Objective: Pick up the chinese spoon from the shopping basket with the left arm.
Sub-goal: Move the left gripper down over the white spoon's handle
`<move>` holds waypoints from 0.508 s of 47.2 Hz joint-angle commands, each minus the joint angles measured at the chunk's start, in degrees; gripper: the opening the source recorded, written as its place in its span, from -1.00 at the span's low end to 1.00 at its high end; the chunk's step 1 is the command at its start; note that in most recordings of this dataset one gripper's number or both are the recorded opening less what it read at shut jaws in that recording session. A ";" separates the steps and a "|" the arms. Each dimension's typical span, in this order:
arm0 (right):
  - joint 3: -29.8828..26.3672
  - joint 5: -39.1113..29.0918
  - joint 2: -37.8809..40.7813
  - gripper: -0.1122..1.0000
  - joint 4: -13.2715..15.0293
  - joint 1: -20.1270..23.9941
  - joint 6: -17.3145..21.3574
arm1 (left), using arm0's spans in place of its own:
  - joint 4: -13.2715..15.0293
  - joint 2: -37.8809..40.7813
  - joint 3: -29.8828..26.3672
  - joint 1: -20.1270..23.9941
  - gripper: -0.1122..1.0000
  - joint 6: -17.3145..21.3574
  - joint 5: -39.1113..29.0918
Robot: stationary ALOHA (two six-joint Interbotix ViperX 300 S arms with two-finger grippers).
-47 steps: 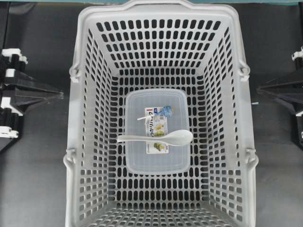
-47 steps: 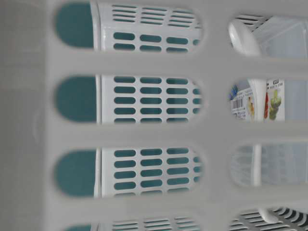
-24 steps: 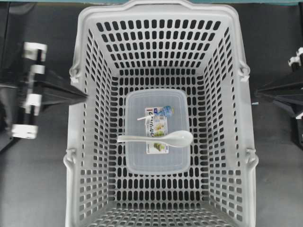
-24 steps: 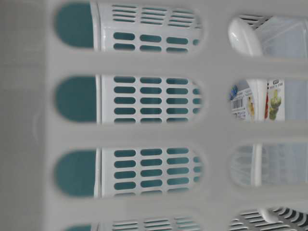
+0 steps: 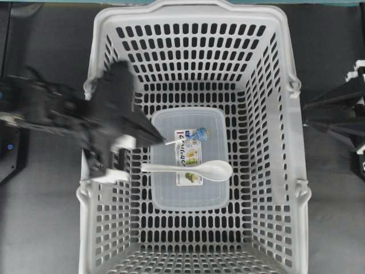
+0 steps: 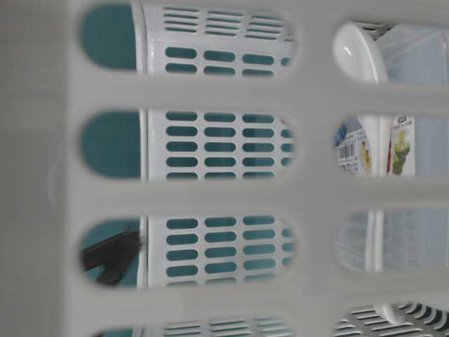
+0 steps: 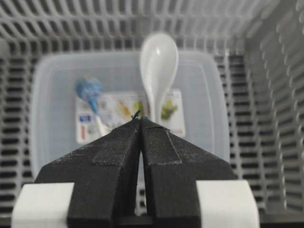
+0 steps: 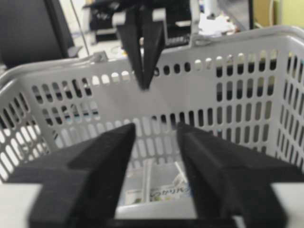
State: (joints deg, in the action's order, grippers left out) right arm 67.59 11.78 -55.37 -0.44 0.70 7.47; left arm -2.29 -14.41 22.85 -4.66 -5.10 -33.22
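Observation:
Next, my left gripper grabs the chinese spoon by its slim, straight handle (image 5: 171, 168) (image 7: 155, 110) to pick it up, since the bowl spreads wide with rounded, sloping sides.
The white chinese spoon (image 5: 197, 168) lies across the lid of a clear container inside the grey shopping basket (image 5: 97, 114), bowl to the right. My left gripper (image 5: 158, 138) is blurred with motion. It hangs over the basket's left wall, shut and empty, its tips over the container's left edge and behind the spoon's handle. In the left wrist view the shut tips (image 7: 141, 119) point along the spoon (image 7: 159, 66), which lies ahead of them. My right gripper (image 5: 304, 114) stays outside the basket's right wall with its jaws apart and empty (image 8: 156, 130).
The clear lidded container (image 5: 188, 197) with a printed label fills the middle of the basket floor. A blue-wrapped lollipop (image 5: 199, 135) lies on it beside the spoon. The slotted basket walls (image 8: 237, 71) rise high on all sides.
My left arm has swung from outside the basket over its left wall toward the spoon, still shut. The right gripper has opened. Spoon, lollipop and container have not moved.

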 commanded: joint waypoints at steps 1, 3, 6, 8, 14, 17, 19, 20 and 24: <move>-0.62 0.00 0.62 0.00 -0.18 0.09 -0.18 | -0.26 3.69 -5.36 -0.35 -0.79 0.18 -4.66; -0.62 -0.09 0.62 0.09 -0.09 0.18 -0.18 | -0.26 5.10 -6.59 -0.44 -0.79 0.18 -6.33; -0.62 -0.09 0.62 0.19 -0.09 0.09 -0.18 | -0.26 7.47 -8.44 -0.35 -0.71 0.26 -8.88; -0.62 -0.09 0.62 0.23 -0.18 0.18 -0.18 | -0.26 8.96 -9.49 -0.44 -0.55 0.26 -10.28; -0.53 -0.09 0.44 0.23 -0.18 0.18 -0.18 | -0.26 14.06 -12.92 -0.79 0.15 0.18 -14.33; -0.53 -0.09 0.44 0.23 -0.09 0.18 -0.18 | -0.26 16.44 -14.68 -0.79 0.47 0.18 -16.00; -0.53 0.00 0.44 0.23 -0.18 0.18 -0.18 | -0.26 18.11 -15.73 -0.97 0.64 0.18 -16.79; -0.53 0.00 0.35 0.23 -0.18 0.18 -0.18 | -0.26 18.81 -16.26 -0.97 0.71 0.18 -17.05; -0.53 0.00 0.26 0.23 -0.09 0.18 -0.18 | -0.18 21.97 -17.93 -1.23 0.83 0.35 -17.58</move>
State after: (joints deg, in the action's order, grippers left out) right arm 67.59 11.43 -55.28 -0.44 0.79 7.38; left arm -2.29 5.45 7.38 -5.54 -4.92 -50.45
